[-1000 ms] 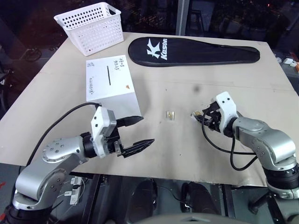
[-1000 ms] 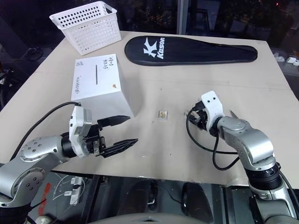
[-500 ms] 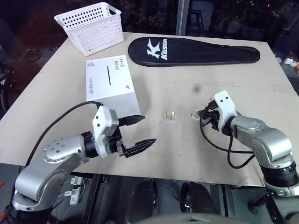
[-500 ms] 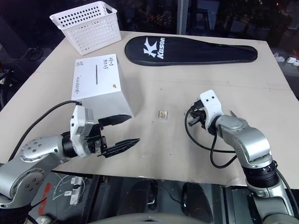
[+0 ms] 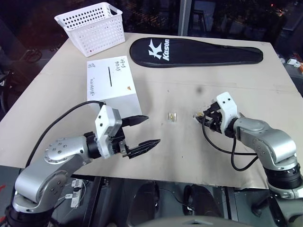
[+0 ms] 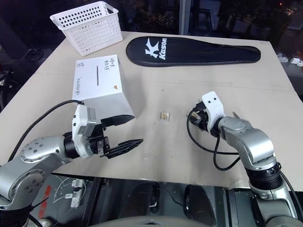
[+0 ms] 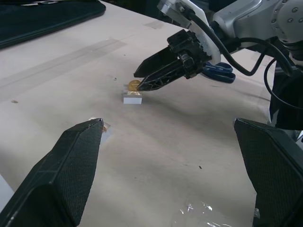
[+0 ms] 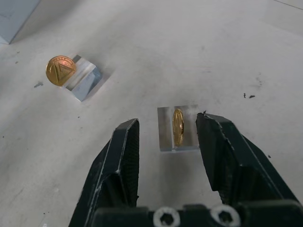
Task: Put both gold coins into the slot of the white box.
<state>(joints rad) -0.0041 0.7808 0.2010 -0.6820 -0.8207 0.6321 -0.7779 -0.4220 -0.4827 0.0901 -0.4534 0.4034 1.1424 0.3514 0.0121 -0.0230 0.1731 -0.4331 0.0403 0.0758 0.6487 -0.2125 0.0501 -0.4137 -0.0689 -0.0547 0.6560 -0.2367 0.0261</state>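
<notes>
I should pinch the gold coin with my right gripper by its flat sides above the clear block, because the clear block surrounds the coin's lower edge.
The white box (image 5: 113,97) stands at the table's left, its dark slot (image 5: 110,75) on top. One gold coin (image 8: 60,71) leans on a small clear block (image 8: 84,79) at mid-table, also seen from the head as the coin (image 5: 172,116). The other gold coin (image 8: 177,126) stands on edge in a second clear block (image 8: 165,130). My right gripper (image 8: 169,122) is open, one finger on each side of that block, not touching the coin. My left gripper (image 5: 150,129) hangs open and empty just in front of the box.
A white perforated basket (image 5: 92,26) sits at the far left corner. A long black racket cover (image 5: 196,52) lies across the back. The table's front edge (image 5: 189,182) runs close below both grippers.
The left arm has moved slightly to the right and away from the table's front edge. The right gripper remains at the same coin block.
</notes>
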